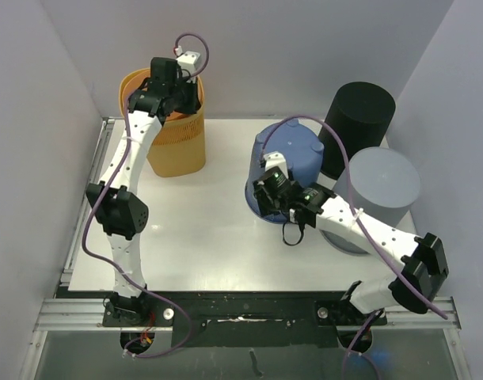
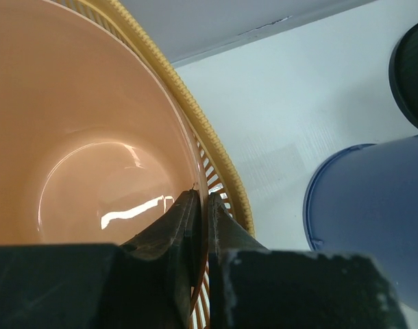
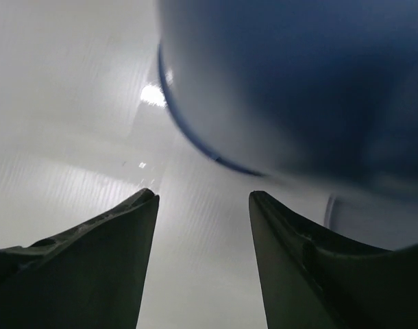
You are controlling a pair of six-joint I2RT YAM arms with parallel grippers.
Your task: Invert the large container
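Note:
My left gripper would bring the orange tub up with it from the yellow basket [image 1: 178, 146] if I lifted it now, because its fingers are closed on the tub's thin side [image 1: 197, 106].
The large container [image 1: 135, 83] is a smooth orange tub standing open-end up at the back left, nested in a yellow slatted basket [image 1: 178, 146]. My left gripper [image 1: 172, 87] reaches into its mouth from above. In the left wrist view the left gripper [image 2: 202, 195] is shut on the tub's thin orange wall [image 2: 92, 123], one finger inside and one between the wall and the basket's rim [image 2: 195, 116]. My right gripper [image 1: 269, 182] sits low beside a blue container [image 1: 293, 154]. In its own view the right gripper [image 3: 203, 195] is open over bare table, the blue container [image 3: 298, 82] just ahead.
The blue container [image 2: 373, 205] stands bottom up right of the basket. A black cylinder [image 1: 356, 127] and a grey cylinder [image 1: 380, 190] stand at the right, close behind the right arm. Walls close in on the white table [image 1: 202, 237] at left, back and right.

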